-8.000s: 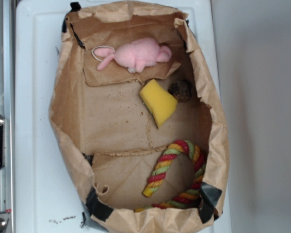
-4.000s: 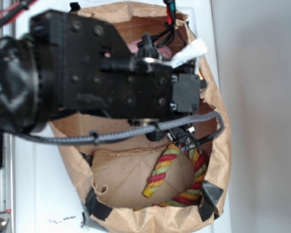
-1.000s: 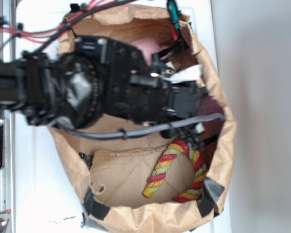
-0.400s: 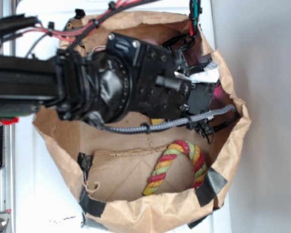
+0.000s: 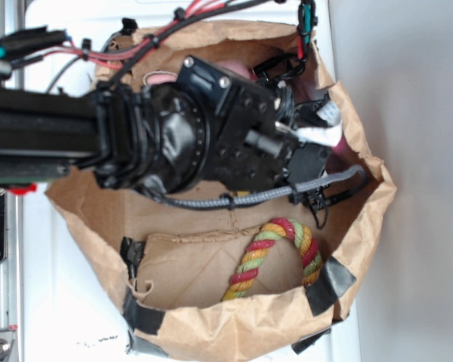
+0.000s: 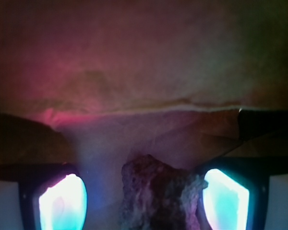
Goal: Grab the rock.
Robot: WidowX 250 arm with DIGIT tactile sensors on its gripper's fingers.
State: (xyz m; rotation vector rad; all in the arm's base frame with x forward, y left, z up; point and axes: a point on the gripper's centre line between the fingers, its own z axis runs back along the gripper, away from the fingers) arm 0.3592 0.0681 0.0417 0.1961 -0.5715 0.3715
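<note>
My gripper should close on the rock now. The dark rock is between both glowing fingers.
In the wrist view the rock, a dark rough speckled lump, sits between my gripper's two glowing pads. The right pad is against the rock's edge. The left pad stands apart from it with a clear gap, so the jaws are open around the rock. Behind the rock rises the brown paper wall of the bag. In the exterior view my black arm reaches deep into the bag's right side and hides the rock and the fingers.
The brown paper bag lies open on the white surface, its right wall bulging outward. A red, yellow and green rope toy lies in its lower part. A bit of pink plush shows behind the arm. Cables hang over the bag's top rim.
Over the last second the arm pushed further right into the bag, and the bag's right wall bulged and slid to the right with it. The rope toy stayed put.
</note>
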